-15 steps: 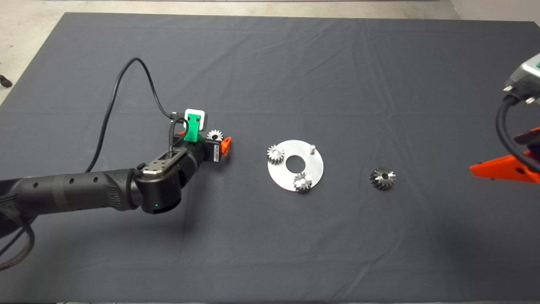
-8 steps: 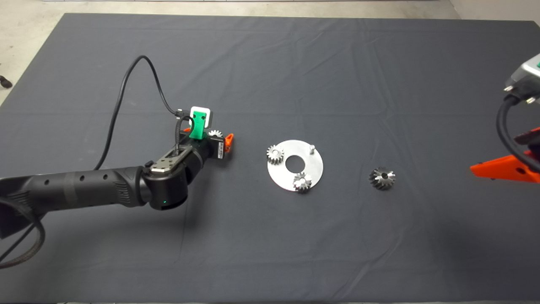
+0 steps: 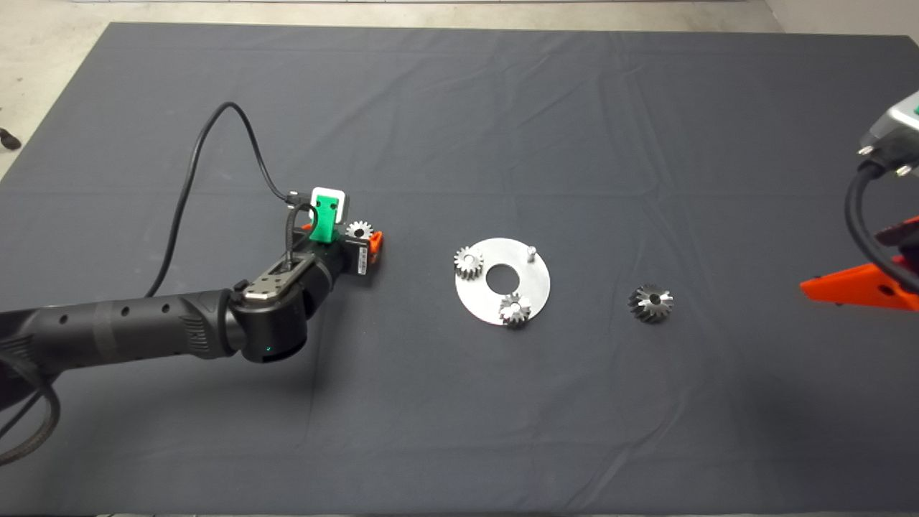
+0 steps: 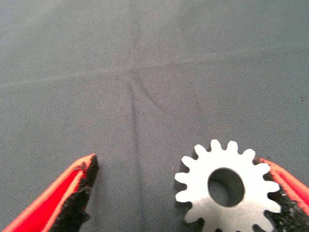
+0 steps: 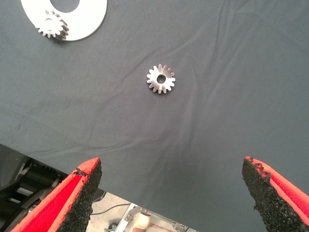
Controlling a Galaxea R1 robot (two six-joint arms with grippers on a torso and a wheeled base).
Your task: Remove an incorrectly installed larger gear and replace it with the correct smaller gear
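Observation:
I should next pick up the smaller gear with my left gripper by its opposite toothed sides, because the gear lies with its flat side and hole up.
The smaller gear, a bright silver spur gear, lies flat on the mat left of the round silver plate. My left gripper is down around it and open. In the left wrist view the gear lies between the fingers, against one pad and well apart from the other. The larger gear, dark with slanted teeth, lies on the mat right of the plate. It also shows in the right wrist view. My right gripper is open and empty at the right edge.
The plate carries two small spur gears, a bare peg and a centre hole. The left arm's black cable loops above the mat. The right wrist view shows the mat's edge with floor beyond.
My left gripper nudged toward the plate, then drew back a little to the left. The smaller gear stays between its fingers, shifted slightly left. The right arm has not moved.

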